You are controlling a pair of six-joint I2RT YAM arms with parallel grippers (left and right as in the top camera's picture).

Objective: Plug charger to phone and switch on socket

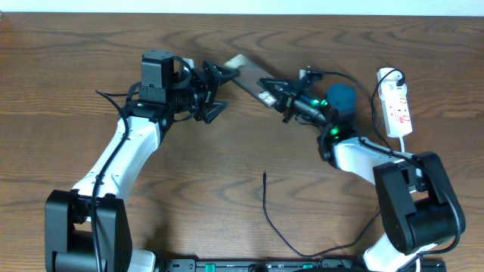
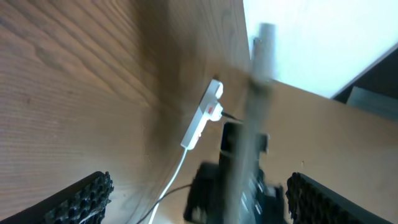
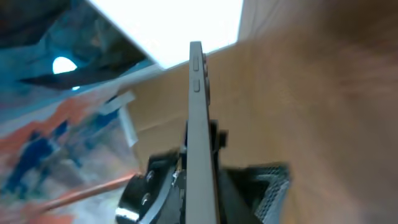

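Observation:
The phone's loose end only reaches the ends of my open left gripper's fingers, off the middle toward the right in the wrist view. My left gripper needs to move about 4 cm outward and about 2 cm to the left first and then close on it.
The phone is held broad face up above the table's far middle, with my right gripper shut on its right end. In the right wrist view the phone runs up from my right gripper as a thin grey slab. My left gripper is open, its fingers spread around the phone's left end without touching it. In the left wrist view the blurred phone stands between the wide-open fingers of my left gripper. The charger lies loose on the table, tip up. The socket lies at the far right and also shows in the left wrist view.
The socket's white cord runs down past my right arm. The charger cable loops toward the table's front edge. A white wall lies beyond the table's far edge.

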